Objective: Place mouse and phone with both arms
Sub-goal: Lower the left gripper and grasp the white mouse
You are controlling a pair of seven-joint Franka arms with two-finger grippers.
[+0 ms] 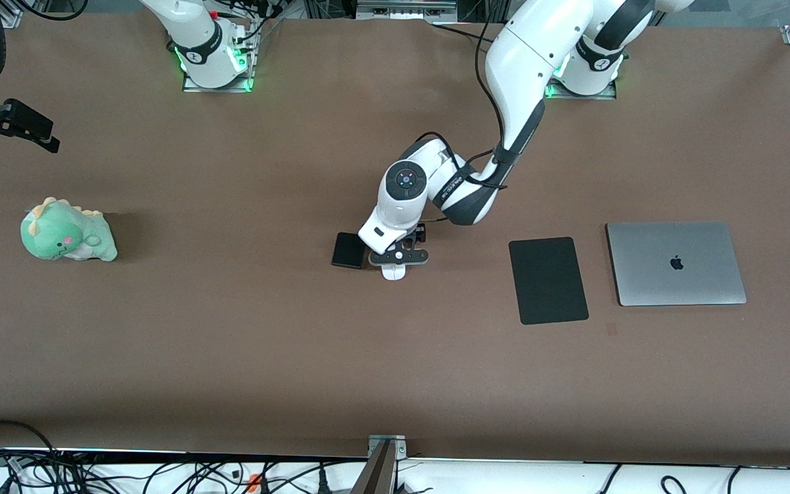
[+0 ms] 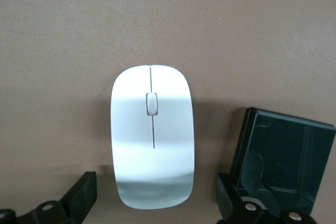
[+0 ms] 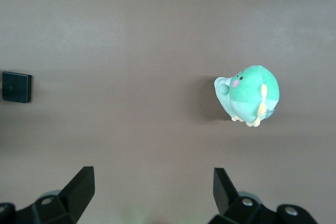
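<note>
My left gripper grabs the white mouse's two long side edges next, to place the mouse on the mouse pad (image 1: 548, 280).
The white mouse (image 1: 393, 272) lies on the brown table near its middle, mostly covered by my left gripper (image 1: 397, 259). The glossy black phone (image 1: 348, 250) lies right beside the mouse, toward the right arm's end. In the left wrist view the mouse (image 2: 152, 135) lies between the open fingers (image 2: 84, 193) of my left gripper (image 2: 156, 198), which stand apart from its sides, and the phone (image 2: 283, 156) lies just outside one finger. My right gripper (image 1: 14, 127) hangs open and empty (image 3: 153, 187) over the right arm's end of the table.
A matte black mouse pad (image 1: 548, 280) and a closed silver laptop (image 1: 676, 263) lie toward the left arm's end. A green plush dinosaur (image 1: 66, 233) sits toward the right arm's end, also in the right wrist view (image 3: 249, 94).
</note>
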